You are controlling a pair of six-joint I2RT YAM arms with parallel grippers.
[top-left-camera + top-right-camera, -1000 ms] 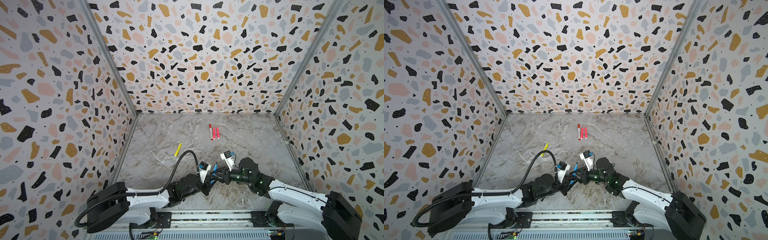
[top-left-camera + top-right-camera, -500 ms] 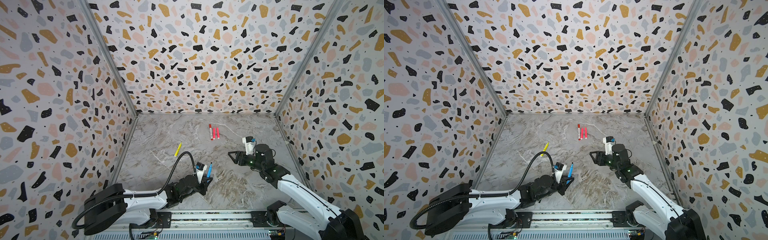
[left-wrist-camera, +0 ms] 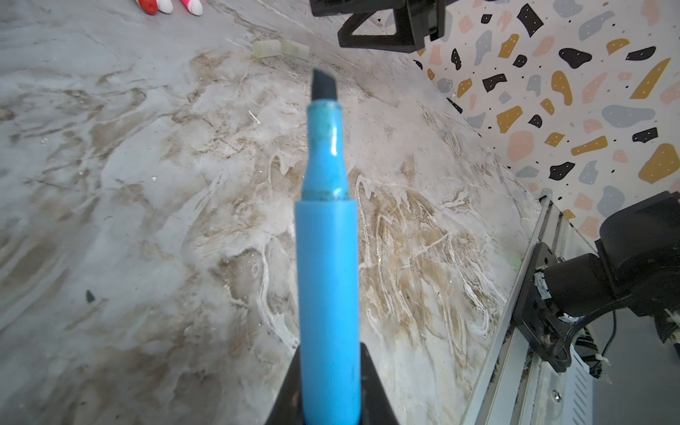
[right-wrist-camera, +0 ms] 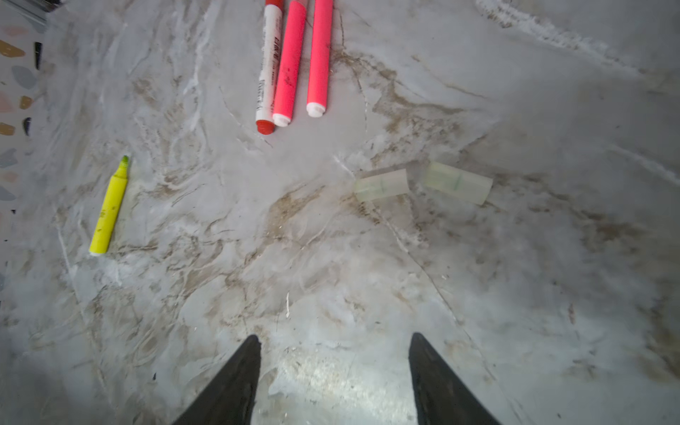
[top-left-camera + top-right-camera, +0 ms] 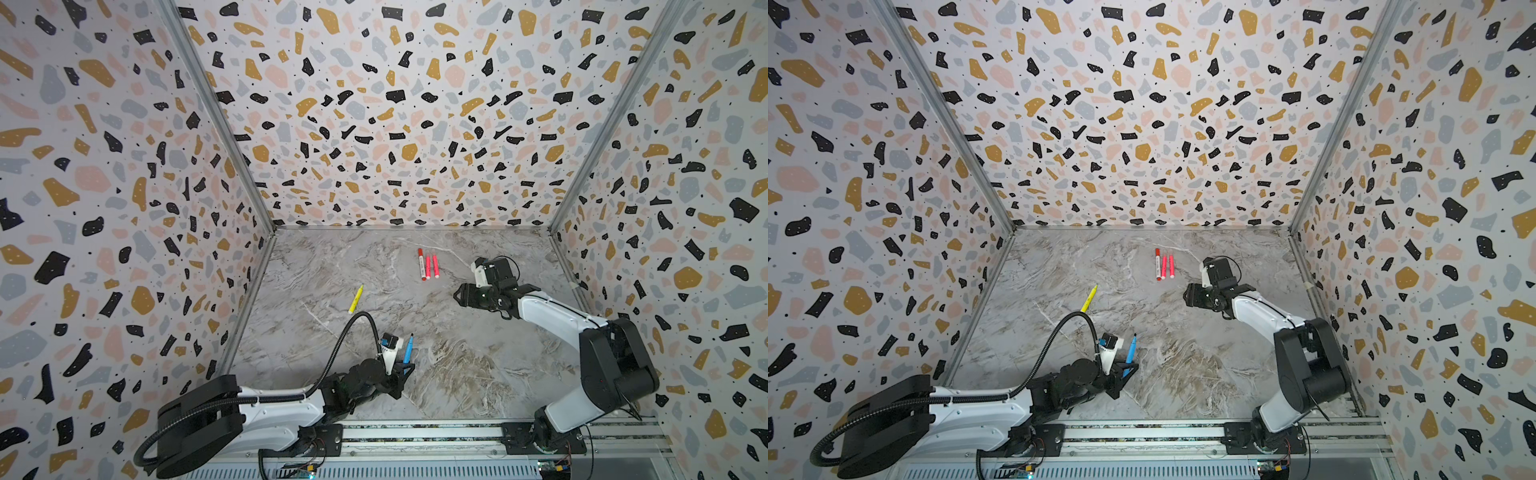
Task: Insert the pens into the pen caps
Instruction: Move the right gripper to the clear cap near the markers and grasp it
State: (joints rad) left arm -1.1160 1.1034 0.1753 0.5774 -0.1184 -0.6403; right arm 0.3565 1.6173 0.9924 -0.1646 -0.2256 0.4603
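I will next grab the clear pen cap nearer the pink pens across its sides with my right gripper, which leaves its open end free for the blue pen point(image 5: 409, 349).
My left gripper point(image 3: 327, 386) is shut on the blue pen point(image 3: 327, 276), which points up and away with its dark chisel tip bare; both top views show it near the front point(image 5: 408, 349) point(image 5: 1131, 348). My right gripper point(image 4: 333, 338) hangs open and empty above the floor at the right point(image 5: 459, 296). Ahead of it lie two clear pen caps point(image 4: 382, 185) point(image 4: 456, 183), end to end. Further off lie a white pen with red ends point(image 4: 268, 66) and two pink pens point(image 4: 289, 62) point(image 4: 319, 55), side by side. The yellow pen point(image 4: 108, 209) point(image 5: 355, 299) lies alone at the left.
Speckled walls point(image 5: 374, 124) close in the marbled floor point(image 5: 457, 353) on three sides. A metal rail point(image 5: 415, 432) carrying both arm bases runs along the front. The left arm's black cable point(image 5: 353, 328) loops above the floor.
My right gripper has drawn back from the blue pen to the right rear of the floor, and its jaws have opened wider. The left gripper keeps holding the blue pen.
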